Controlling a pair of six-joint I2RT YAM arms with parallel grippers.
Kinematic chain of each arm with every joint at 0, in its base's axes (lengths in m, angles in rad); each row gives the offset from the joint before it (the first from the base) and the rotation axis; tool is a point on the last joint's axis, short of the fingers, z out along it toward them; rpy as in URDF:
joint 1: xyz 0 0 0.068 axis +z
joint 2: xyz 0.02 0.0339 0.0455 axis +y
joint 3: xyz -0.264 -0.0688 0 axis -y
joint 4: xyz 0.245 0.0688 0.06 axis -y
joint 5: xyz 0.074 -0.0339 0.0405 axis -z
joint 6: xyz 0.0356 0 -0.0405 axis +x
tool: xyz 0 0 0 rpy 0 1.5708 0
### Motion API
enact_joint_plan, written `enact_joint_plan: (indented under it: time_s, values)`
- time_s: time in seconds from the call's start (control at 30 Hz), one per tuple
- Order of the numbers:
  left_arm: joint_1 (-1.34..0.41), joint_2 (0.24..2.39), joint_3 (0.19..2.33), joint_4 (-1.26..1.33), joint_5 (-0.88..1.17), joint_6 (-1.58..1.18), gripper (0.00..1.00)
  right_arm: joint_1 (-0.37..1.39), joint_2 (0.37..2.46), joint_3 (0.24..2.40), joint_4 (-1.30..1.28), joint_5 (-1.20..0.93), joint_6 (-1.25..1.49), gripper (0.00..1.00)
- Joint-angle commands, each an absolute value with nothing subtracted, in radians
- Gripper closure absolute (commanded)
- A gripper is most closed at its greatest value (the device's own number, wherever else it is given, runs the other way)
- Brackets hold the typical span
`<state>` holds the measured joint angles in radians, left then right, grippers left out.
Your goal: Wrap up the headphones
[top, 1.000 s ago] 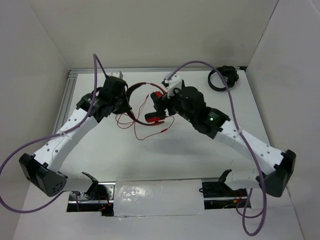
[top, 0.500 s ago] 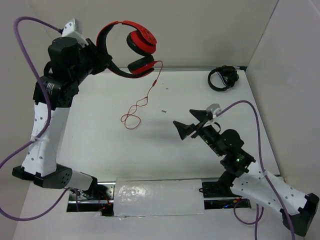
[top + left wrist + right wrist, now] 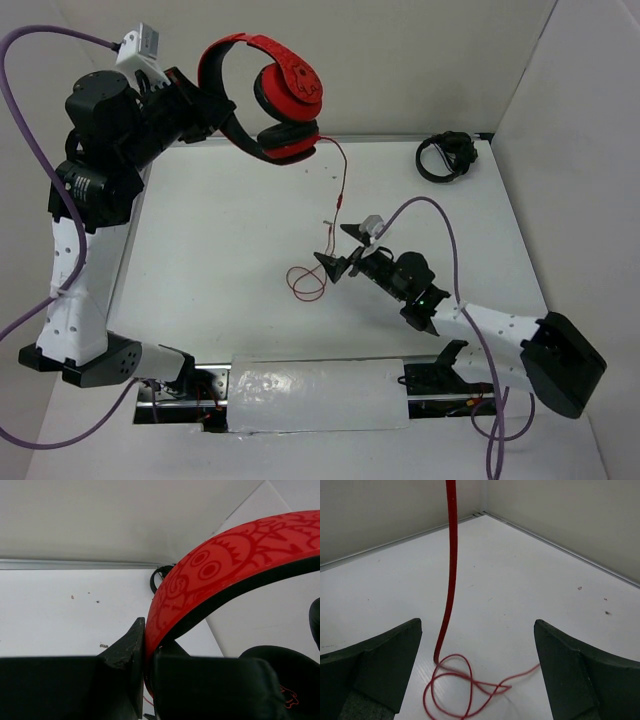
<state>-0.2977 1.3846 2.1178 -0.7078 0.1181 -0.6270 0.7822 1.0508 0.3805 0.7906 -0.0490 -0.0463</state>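
Note:
My right gripper grabs the hanging part of the cable near the cable's loops next, which leaves the headphones' earcups free to wrap.
The red headphones (image 3: pixel 285 95) hang in the air at the upper left, earcups folded together. My left gripper (image 3: pixel 212 112) is shut on their red, black-lined headband (image 3: pixel 220 565), which is pinched between the jaws. The thin red cable (image 3: pixel 342 185) drops from the lower earcup to the table and ends in loose loops (image 3: pixel 305 282). My right gripper (image 3: pixel 338 249) is open, low over the table, right beside the hanging cable. In the right wrist view the cable (image 3: pixel 451 565) hangs between the wide-open fingers (image 3: pixel 375 672), nearer the left one, with the loops (image 3: pixel 455 690) below.
All-black headphones (image 3: pixel 444 156) lie at the far right corner of the table, also seen small in the left wrist view (image 3: pixel 159 578). White walls close in the table on three sides. A silver rail (image 3: pixel 300 138) runs along the back edge.
My right gripper has come down beside the hanging cable. The left arm has lifted the headphones much higher, and the cable loops have slid right along the table.

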Motion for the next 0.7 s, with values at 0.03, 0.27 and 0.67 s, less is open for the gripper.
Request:
enact_joint_plan:
  time_s: [0.03,0.27,0.67]
  values:
    - [-0.291,1.331,2.118,-0.58,0.216,-0.643,1.0,0.775,1.202,0.388,1.15,-0.159,-0.049,0.01]
    - [-0.284,1.31,2.086,-0.577,0.299,-0.637,1.0,0.749,1.449,0.566,1.155,-0.187,-0.022,0.58]
    - [-0.178,1.35,1.778,-0.528,0.143,-0.809,1.0,0.687,0.965,0.576,0.246,-0.16,0.168,1.0]
